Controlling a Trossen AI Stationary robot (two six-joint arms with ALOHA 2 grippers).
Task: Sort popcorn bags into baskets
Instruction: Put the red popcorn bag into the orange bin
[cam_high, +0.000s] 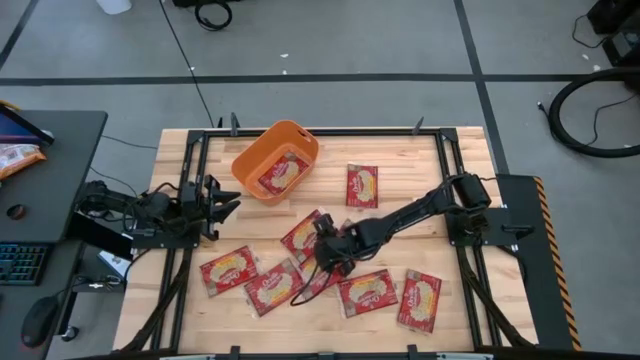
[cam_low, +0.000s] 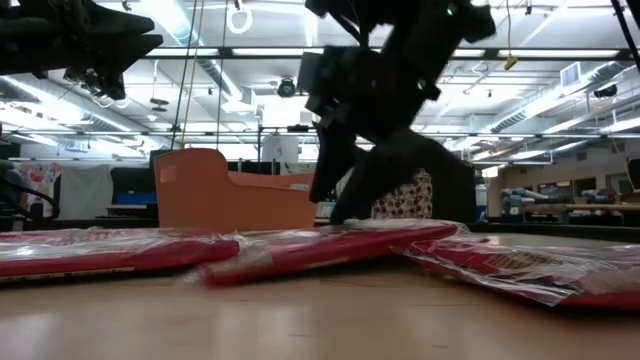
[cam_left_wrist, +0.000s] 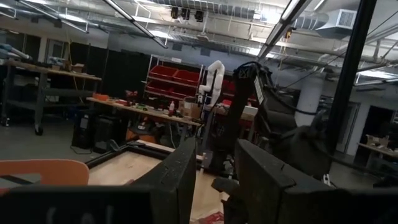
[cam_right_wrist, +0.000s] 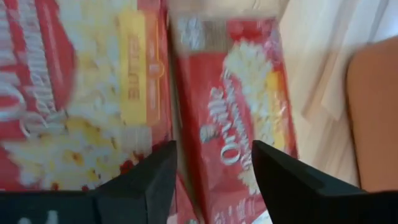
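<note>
My right gripper grips the popcorn bag by its long side next, to sort the bag into the orange basket.
Several red popcorn bags lie flat on the wooden table, most of them near its near edge; one bag lies apart toward the far side. The orange basket stands at the far edge, with one bag inside. My right gripper is open and points down over the middle cluster. In the right wrist view its fingers stand over one bag, the near one at that bag's long edge. My left gripper is open and waits raised at the table's left side. My right gripper comes from above with open fingers over a popcorn bag lying flat on the table. In the low view its fingertips reach down to the bag's top. I cannot tell whether they touch it.
Black frame rails run along the table's left and right sides. A desk on the left carries a keyboard and a paler orange-and-white packet. Bare wood shows between the basket and the lone bag.
</note>
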